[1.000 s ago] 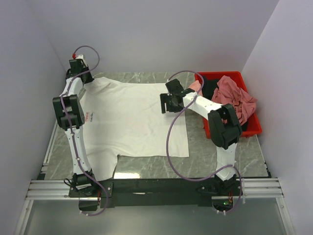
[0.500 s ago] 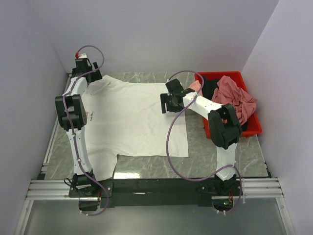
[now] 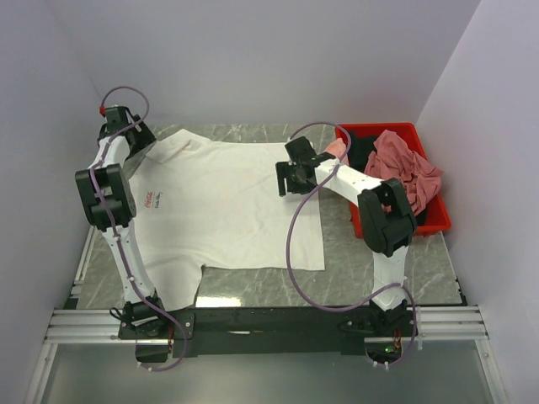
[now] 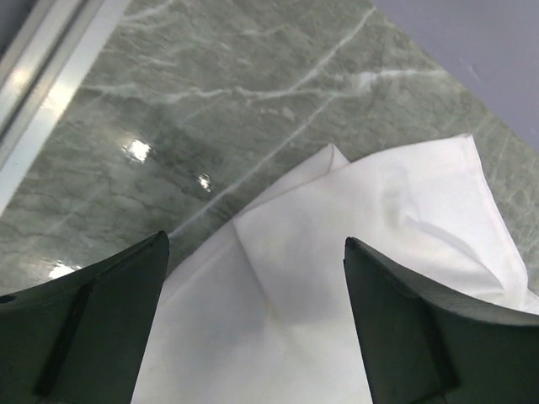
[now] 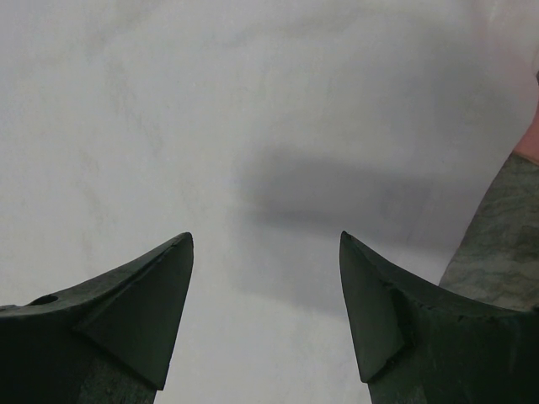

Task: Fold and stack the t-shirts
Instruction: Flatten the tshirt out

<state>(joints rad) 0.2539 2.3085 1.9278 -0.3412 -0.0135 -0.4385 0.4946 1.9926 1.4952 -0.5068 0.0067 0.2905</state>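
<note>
The far sleeve of the t-shirt should be grabbed next by my left gripper at its loose outer edge (image 3: 171, 141), to pull the white t-shirt (image 3: 232, 202) out flat for folding.
A large white t-shirt (image 3: 232, 202) lies spread flat on the marble table, with a small red print (image 3: 152, 199) near its left side. My left gripper (image 3: 133, 135) hovers over the shirt's far left sleeve. In the left wrist view the left gripper (image 4: 255, 240) is open, the white sleeve (image 4: 379, 210) lying loose below it. My right gripper (image 3: 290, 179) hangs over the shirt's far right part. Seen from the right wrist, this gripper (image 5: 265, 236) is open above plain white cloth (image 5: 210, 109). A dusty rose t-shirt (image 3: 410, 167), a black one (image 3: 363, 152) and a light pink one (image 3: 339, 149) sit in the bin.
A red plastic bin (image 3: 440, 225) stands at the right edge of the table (image 3: 383, 269). Walls close in at the back and both sides. Bare marble (image 4: 210, 93) shows beyond the sleeve, and an aluminium rail (image 3: 269, 320) runs along the near edge.
My left gripper has opened and let go of the white shirt's sleeve, and the arm has swung left toward the wall. The right arm has not moved.
</note>
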